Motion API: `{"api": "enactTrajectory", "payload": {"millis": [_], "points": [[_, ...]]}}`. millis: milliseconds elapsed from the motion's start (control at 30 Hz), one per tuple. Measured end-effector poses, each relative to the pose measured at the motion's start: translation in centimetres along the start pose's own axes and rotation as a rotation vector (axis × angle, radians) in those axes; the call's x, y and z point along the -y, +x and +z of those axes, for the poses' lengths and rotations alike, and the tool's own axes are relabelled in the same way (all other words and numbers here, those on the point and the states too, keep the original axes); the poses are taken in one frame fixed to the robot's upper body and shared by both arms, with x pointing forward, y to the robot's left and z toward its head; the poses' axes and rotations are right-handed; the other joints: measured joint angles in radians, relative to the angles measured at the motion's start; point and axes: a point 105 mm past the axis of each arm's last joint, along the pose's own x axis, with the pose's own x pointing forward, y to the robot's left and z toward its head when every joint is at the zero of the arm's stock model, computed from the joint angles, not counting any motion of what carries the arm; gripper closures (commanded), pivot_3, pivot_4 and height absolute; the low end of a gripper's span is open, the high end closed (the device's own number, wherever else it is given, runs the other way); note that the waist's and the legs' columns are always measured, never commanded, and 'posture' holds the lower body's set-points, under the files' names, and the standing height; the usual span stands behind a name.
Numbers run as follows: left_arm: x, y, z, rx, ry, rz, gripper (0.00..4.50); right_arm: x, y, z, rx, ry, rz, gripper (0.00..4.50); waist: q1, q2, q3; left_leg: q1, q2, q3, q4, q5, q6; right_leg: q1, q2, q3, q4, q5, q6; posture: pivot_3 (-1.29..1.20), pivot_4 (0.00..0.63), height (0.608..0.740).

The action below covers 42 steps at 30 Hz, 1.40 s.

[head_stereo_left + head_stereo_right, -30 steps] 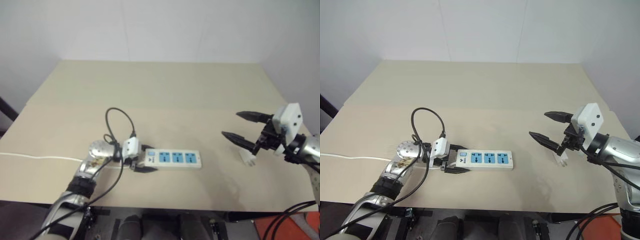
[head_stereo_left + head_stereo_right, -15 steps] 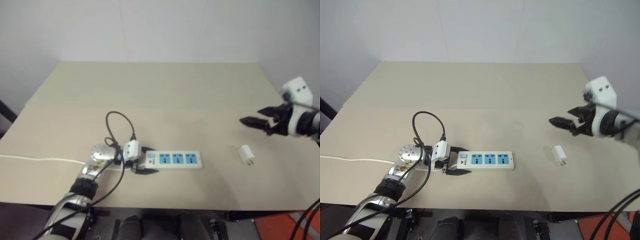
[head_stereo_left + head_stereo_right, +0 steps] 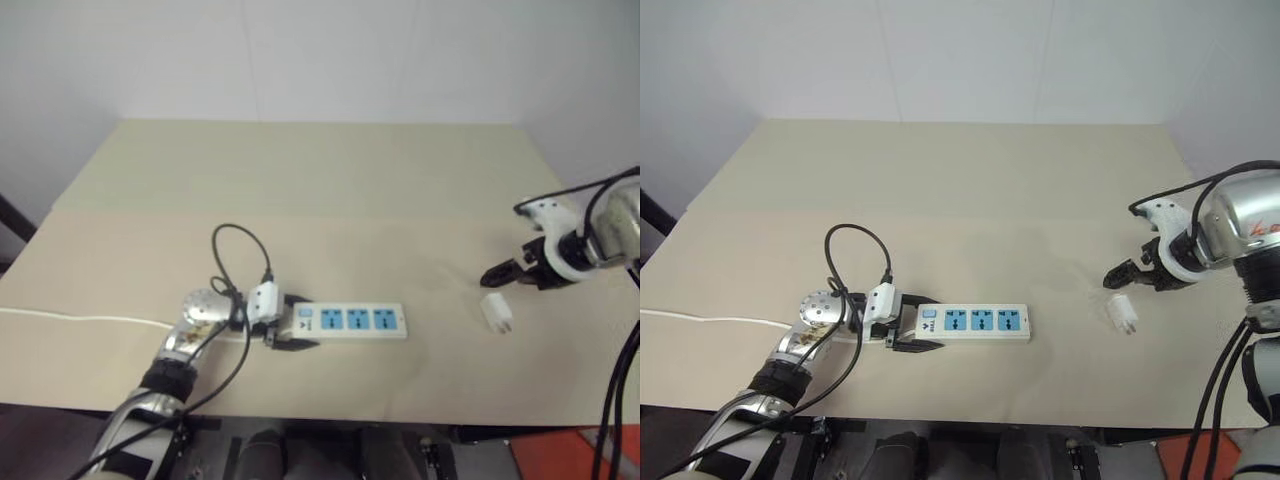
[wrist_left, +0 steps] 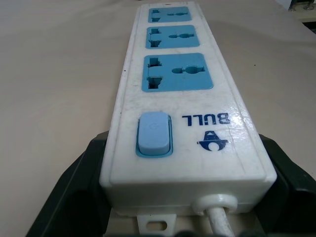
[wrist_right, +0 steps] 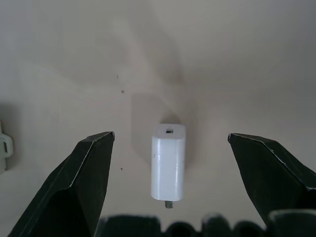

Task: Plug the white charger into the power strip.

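The right gripper isn't ready to close on the white charger (image 3: 497, 311) (image 5: 168, 161) yet. Its fingers are just above the charger, so it needs to first go lower.
The power strip (image 3: 352, 320) lies flat near the table's front edge, three blue socket faces up. My left gripper (image 3: 296, 322) is shut on its cord end, a black finger against each long side; the left wrist view shows the blue switch (image 4: 154, 134) close by and the sockets beyond. The white charger (image 3: 1123, 313) lies on its side at the right, well apart from the strip. My right gripper (image 5: 170, 136) hangs just above it, pointing down, open wide, one finger on either side and touching nothing. The charger (image 5: 168, 161) shows its prongs toward the wrist.
A thin white cord (image 3: 80, 317) runs from the strip off the table's left edge. A black cable loop (image 3: 240, 245) arches over the left wrist. The beige table (image 3: 320, 180) stretches back to a white wall; its right edge is close beyond the charger.
The right gripper moved across and down, turned from pointing left to pointing down, and now hangs over the charger. The charger, the strip and the left gripper stayed put.
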Motion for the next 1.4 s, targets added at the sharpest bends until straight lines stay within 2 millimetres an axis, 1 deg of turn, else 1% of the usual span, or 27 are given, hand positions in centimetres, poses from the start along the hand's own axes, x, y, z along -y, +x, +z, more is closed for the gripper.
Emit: {"api": "enactTrajectory", "payload": {"millis": [67, 300, 467, 633, 667, 700, 767, 833, 900, 967, 1167, 1233, 1267, 1333, 1367, 1400], "points": [[0.1, 0.0, 0.0, 0.002, 0.001, 0.003, 1.17, 0.0, 0.6, -0.2, -0.022, 0.003, -0.008, 0.11, 0.001, 0.000, 0.000, 0.000, 0.000, 0.000, 0.000, 0.000, 0.000, 0.000, 0.000, 0.000, 0.000, 0.000, 0.000, 0.00, 0.150, 0.740], [0.2, -0.1, 0.1, 0.000, -0.005, 0.007, 1.17, 0.1, 1.7, -0.1, -0.031, 0.003, -0.017, 0.11, 0.001, 0.001, 0.000, 0.000, 0.000, 0.000, 0.000, 0.000, 0.000, -0.001, 0.000, 0.000, 0.000, 0.000, 0.000, 0.00, 0.150, 0.740], [0.2, -0.2, 0.1, -0.002, -0.006, 0.014, 1.17, 0.1, 2.9, -0.7, -0.062, 0.003, -0.011, 0.11, 0.000, 0.001, -0.001, 0.000, 0.000, 0.000, 0.000, 0.000, 0.000, -0.001, 0.000, 0.000, 0.001, 0.000, 0.000, 0.00, 0.150, 0.740], [0.2, -0.3, 0.0, -0.007, -0.006, 0.018, 1.17, 0.3, 3.3, -0.8, -0.072, -0.003, -0.018, 0.11, -0.001, 0.001, -0.001, 0.000, 0.000, 0.000, 0.000, 0.000, 0.000, -0.001, 0.001, 0.000, 0.001, 0.000, 0.000, 0.00, 0.150, 0.740], [0.2, -0.3, 0.0, -0.007, -0.006, 0.018, 1.17, 0.2, 3.4, -0.8, -0.074, -0.004, -0.015, 0.49, -0.002, 0.001, -0.001, 0.000, 0.000, 0.000, 0.000, 0.000, 0.000, -0.001, 0.001, 0.000, 0.002, 0.000, 0.000, 0.00, 0.150, 0.740], [0.2, -0.4, 0.0, -0.008, -0.006, 0.019, 1.17, 0.2, 3.5, -0.8, -0.074, -0.008, -0.014, 0.69, -0.002, 0.001, -0.001, 0.001, 0.000, 0.000, 0.000, 0.000, 0.000, -0.001, 0.001, 0.000, 0.002, 0.000, 0.000, 0.00, 0.150, 0.740], [0.2, -0.4, 0.0, -0.008, -0.006, 0.021, 1.17, 0.2, 3.5, -0.7, -0.070, -0.017, -0.009, 1.31, -0.002, 0.001, -0.001, 0.001, 0.000, 0.000, 0.000, 0.000, 0.000, -0.001, 0.001, 0.000, 0.002, 0.000, 0.000, 0.00, 0.150, 0.740], [0.2, -0.4, 0.0, -0.008, -0.005, 0.021, 1.17, 0.2, 3.5, -0.7, -0.071, -0.019, -0.011, 2.00, -0.002, 0.001, -0.001, 0.001, 0.000, 0.000, 0.000, 0.000, 0.000, -0.001, 0.001, 0.000, 0.002, 0.000, 0.000, 0.00, 0.150, 0.740], [0.1, -0.4, 0.0, -0.009, -0.005, 0.023, 1.17, 0.1, 3.5, -0.7, -0.073, -0.021, -0.001, 2.80, -0.002, 0.001, -0.001, 0.001, 0.000, 0.000, 0.000, 0.000, 0.000, -0.001, 0.001, 0.000, 0.002, 0.000, 0.000, 0.00, 0.150, 0.740], [0.1, -0.4, 0.0, -0.011, -0.005, 0.024, 1.17, -0.1, 3.6, -0.7, -0.073, -0.027, 0.003, 3.38, -0.003, 0.001, -0.001, 0.001, 0.000, 0.000, 0.000, 0.000, 0.000, -0.001, 0.001, 0.000, 0.002, 0.000, 0.000, 0.00, 0.150, 0.740], [0.1, -0.5, 0.0, -0.013, -0.005, 0.026, 1.17, -0.5, 3.6, -0.7, -0.070, -0.054, 0.014, 3.39, -0.003, 0.001, -0.001, 0.001, 0.000, 0.000, 0.000, 0.000, 0.000, -0.001, 0.001, 0.000, 0.002, 0.000, 0.000, 0.00, 0.150, 0.740], [0.1, -0.6, 0.0, -0.014, -0.005, 0.027, 1.17, -0.7, 3.4, -0.3, -0.045, -0.075, 0.013, 3.39, -0.004, 0.001, -0.001, 0.001, 0.000, 0.000, 0.000, 0.000, 0.000, -0.001, 0.001, 0.000, 0.003, 0.000, 0.000, 0.00, 0.150, 0.740], [0.0, -0.6, 0.0, -0.014, -0.005, 0.028, 1.17, -0.9, 3.2, 0.1, -0.021, -0.094, 0.011, 3.39, -0.004, 0.001, -0.001, 0.001, 0.000, 0.000, 0.000, 0.000, 0.000, -0.001, 0.001, 0.000, 0.003, 0.000, 0.000, 0.00, 0.150, 0.740], [0.0, -0.6, 0.0, -0.015, -0.005, 0.027, 1.17, -1.3, 2.3, 1.4, 0.082, -0.132, 0.025, 3.39, -0.003, 0.001, -0.001, 0.001, 0.000, 0.000, 0.000, 0.000, 0.000, -0.001, 0.001, 0.000, 0.003, 0.000, 0.000, 0.00, 0.150, 0.740], [-0.1, -0.6, 0.0, -0.016, -0.005, 0.026, 1.17, -1.6, 1.6, 2.2, 0.145, -0.155, 0.033, 3.39, -0.004, 0.001, -0.001, 0.001, 0.000, 0.000, 0.000, 0.000, 0.000, -0.001, 0.001, 0.000, 0.003, 0.000, 0.000, 0.00, 0.150, 0.740], [-0.2, -0.6, -0.1, -0.018, -0.007, 0.025, 1.17, -2.1, 0.8, 3.2, 0.245, -0.190, 0.049, 3.39, -0.003, 0.001, -0.001, 0.001, 0.000, -0.001, 0.001, 0.000, 0.000, 0.000, 0.001, 0.000, 0.003, 0.000, 0.000, 0.00, 0.150, 0.740]]}}
